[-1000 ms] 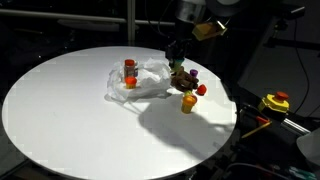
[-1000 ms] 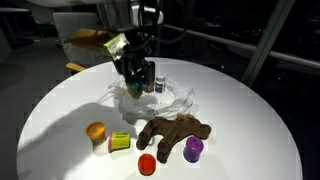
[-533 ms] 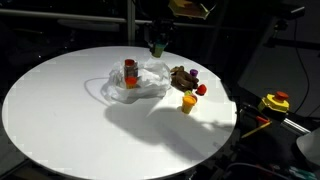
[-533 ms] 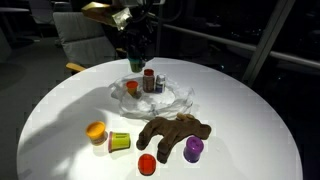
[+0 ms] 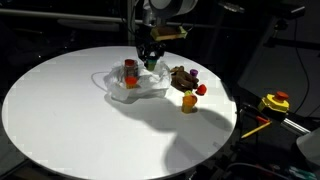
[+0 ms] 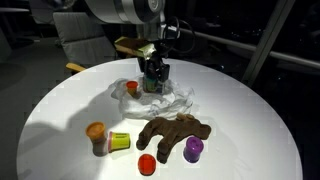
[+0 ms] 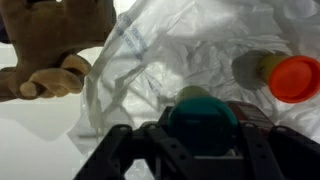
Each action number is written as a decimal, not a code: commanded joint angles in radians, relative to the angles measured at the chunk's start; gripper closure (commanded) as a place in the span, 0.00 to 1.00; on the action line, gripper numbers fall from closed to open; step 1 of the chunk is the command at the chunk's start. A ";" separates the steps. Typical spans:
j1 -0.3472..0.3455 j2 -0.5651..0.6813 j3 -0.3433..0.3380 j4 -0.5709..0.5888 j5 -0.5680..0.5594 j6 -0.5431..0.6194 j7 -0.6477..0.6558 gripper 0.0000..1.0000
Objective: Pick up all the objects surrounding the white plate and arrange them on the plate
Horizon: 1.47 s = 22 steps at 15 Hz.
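The cylinder's lower end [image 7: 192, 92] is below my fingers and still above the crinkled white plastic bag. My gripper should keep holding the teal-topped cylinder and lower it about 4 cm first, then let go on the bag.
My gripper [image 7: 200, 135] is shut on a teal-topped cylinder [image 7: 203, 112] and holds it low over the crinkled white plastic bag [image 7: 170, 45]. Both exterior views show the gripper [image 5: 150, 57] [image 6: 152, 72] above the bag [image 5: 150, 90] [image 6: 180, 98]. An orange-capped item [image 7: 290, 76] [image 5: 130, 70] [image 6: 131, 87] stands on the bag. A brown toy [image 6: 175, 132] [image 5: 180, 75] [image 7: 55, 40] lies beside the bag. Around it on the table are an orange cup [image 6: 96, 133] [image 5: 187, 102], a green piece [image 6: 119, 141], a red piece [image 6: 146, 163] [image 5: 200, 90] and a purple piece [image 6: 193, 149].
The round white table [image 5: 70, 110] [image 6: 250, 120] ends in dark surroundings on every side. A yellow and red device [image 5: 275, 102] sits off the table's edge. A chair [image 6: 75, 35] stands behind the table.
The gripper rose, swung across the table with the teal-topped cylinder, and has come down over the bag. The loose objects and the toy have not moved.
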 commanded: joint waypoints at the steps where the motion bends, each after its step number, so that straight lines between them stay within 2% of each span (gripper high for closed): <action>1: 0.000 0.105 -0.021 0.139 -0.034 -0.024 -0.034 0.78; 7: -0.007 0.207 -0.034 0.241 -0.038 -0.009 -0.075 0.78; 8: -0.010 0.217 -0.034 0.251 -0.035 -0.007 -0.083 0.74; 9: -0.017 0.225 -0.032 0.257 -0.032 0.004 -0.096 0.57; 10: -0.028 0.222 -0.025 0.253 -0.023 0.007 -0.113 0.28; 11: -0.033 0.217 -0.023 0.247 -0.021 0.016 -0.121 0.28; 15: -0.085 0.130 0.010 0.160 0.005 0.048 -0.207 0.01; 18: -0.111 0.017 0.024 0.058 0.023 0.048 -0.247 0.00; 22: -0.102 -0.191 0.023 -0.152 0.020 -0.021 -0.242 0.00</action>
